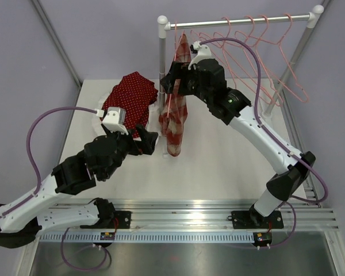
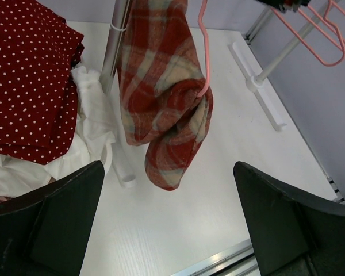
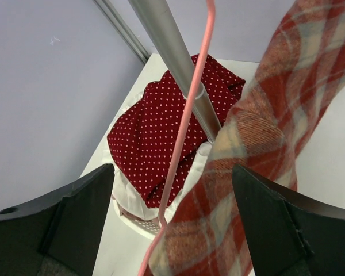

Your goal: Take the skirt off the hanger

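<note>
My left gripper grabs the skirt by its lower fabric on the basket side, clear of the hanger wire [image 3: 187, 109], next, to remove it.
A red plaid skirt [image 1: 177, 109] hangs draped on a pink hanger [image 1: 173, 63] at the left end of the rack rod, beside the left post. My right gripper [image 1: 169, 80] is open at the skirt's upper part. In the right wrist view its jaws [image 3: 172, 230] stand either side of the hanger wire [image 3: 187, 109] and the skirt's edge [image 3: 259, 144], not closed on them. My left gripper [image 1: 152, 142] is open and empty, low and just left of the skirt's bottom. In the left wrist view [image 2: 169, 230] the skirt [image 2: 161, 109] hangs ahead of it, above the table.
A red polka-dot cloth [image 1: 129, 98] lies over white fabric in a white basket at the back left, close to the rack's left post [image 1: 161, 52]. Several empty pink hangers [image 1: 270, 46] hang further right on the rod. The rack's right leg [image 1: 287, 69] slants down at the right.
</note>
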`<state>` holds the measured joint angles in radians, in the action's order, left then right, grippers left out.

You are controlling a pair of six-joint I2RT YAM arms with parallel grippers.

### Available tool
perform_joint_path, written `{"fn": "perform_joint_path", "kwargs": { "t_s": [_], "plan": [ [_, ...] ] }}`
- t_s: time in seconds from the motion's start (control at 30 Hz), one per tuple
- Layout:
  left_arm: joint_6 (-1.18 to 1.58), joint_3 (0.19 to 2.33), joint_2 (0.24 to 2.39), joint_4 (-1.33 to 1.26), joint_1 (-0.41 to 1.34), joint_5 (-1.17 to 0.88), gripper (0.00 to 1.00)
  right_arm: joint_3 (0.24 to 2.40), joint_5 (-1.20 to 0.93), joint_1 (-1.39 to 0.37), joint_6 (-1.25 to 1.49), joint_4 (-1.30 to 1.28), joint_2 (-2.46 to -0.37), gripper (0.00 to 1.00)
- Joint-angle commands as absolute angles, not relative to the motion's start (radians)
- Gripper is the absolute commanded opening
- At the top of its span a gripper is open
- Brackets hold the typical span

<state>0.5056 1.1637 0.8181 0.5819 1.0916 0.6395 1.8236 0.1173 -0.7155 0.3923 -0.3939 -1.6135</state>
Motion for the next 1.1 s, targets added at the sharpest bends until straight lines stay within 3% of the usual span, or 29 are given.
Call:
{"fn": "perform_joint_path", "kwargs": {
  "t_s": [0.0,0.03,0.1,0.2,0.27,0.53,0.67,0.77,1.07],
  "plan": [
    [0.520,1.114,0.782,0.512,1.091,0.666,0.99,1.899,0.104,-0.719,0.408,-0.304,-1.658,0.90],
    [0.519,1.102,0.778,0.511,1.089,0.658,0.99,1.907,0.095,-0.719,0.414,-0.295,-1.690,0.85],
    [0.529,1.079,0.762,0.512,1.091,0.655,0.99,1.927,0.074,-0.719,0.436,-0.287,-1.718,0.66],
    [0.538,1.052,0.741,0.514,1.091,0.647,0.99,1.942,0.052,-0.719,0.457,-0.270,-1.759,0.19],
    [0.538,1.026,0.726,0.500,1.091,0.632,0.99,1.944,0.045,-0.719,0.472,-0.261,-1.773,0.00],
    [0.447,0.934,0.768,0.399,1.091,0.636,0.99,1.873,0.078,-0.719,0.453,-0.270,-1.648,0.00],
    [0.320,0.896,0.821,0.228,1.089,0.664,0.99,1.861,0.130,-0.719,0.423,-0.314,-1.539,0.00],
    [0.218,0.844,0.821,0.036,1.089,0.603,0.99,1.852,0.130,-0.719,0.420,-0.342,-1.471,0.00],
    [0.146,0.830,0.894,-0.147,1.054,0.450,0.99,1.758,0.086,-0.719,0.506,-0.319,-1.367,0.00]
  ]
}}
